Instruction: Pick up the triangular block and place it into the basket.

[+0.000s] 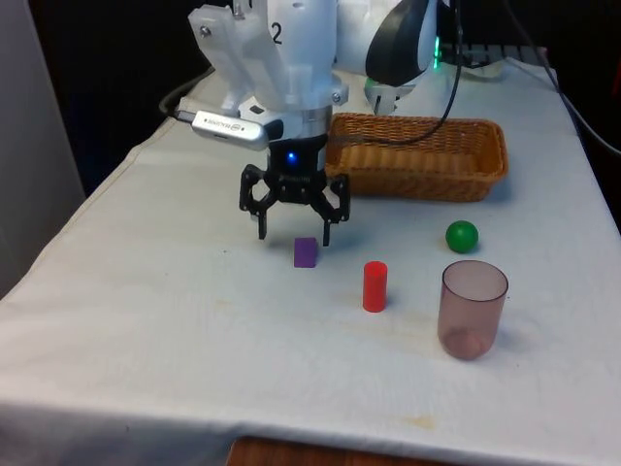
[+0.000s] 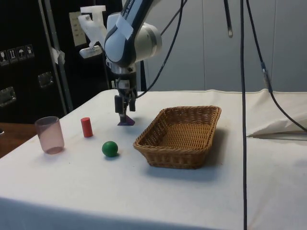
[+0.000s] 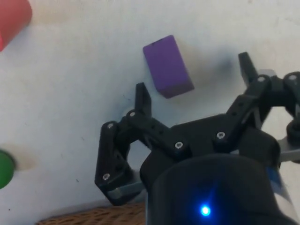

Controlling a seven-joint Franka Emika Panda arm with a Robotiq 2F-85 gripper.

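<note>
Next, my gripper grabs the long sides of the purple triangular block (image 1: 306,251) to place it into the basket (image 1: 427,184).
The purple triangular block (image 1: 306,251) lies on the white cloth near the table's middle, and I see it from the side as a small wedge (image 2: 126,121). My gripper (image 1: 294,236) hangs open just above the cloth, right behind the block as the front view has it. In the wrist view the block (image 3: 168,66) sits just past the spread fingertips (image 3: 140,91), touching neither. Nothing is held. The woven basket (image 1: 427,184) stands behind the block, towards the front view's right, with nothing in it (image 2: 163,160).
A red cylinder (image 1: 375,286) stands upright to the front view's right of the block. Further right are a green ball (image 1: 462,236) and a translucent pink cup (image 1: 472,309). Black cables hang over the basket's far side.
</note>
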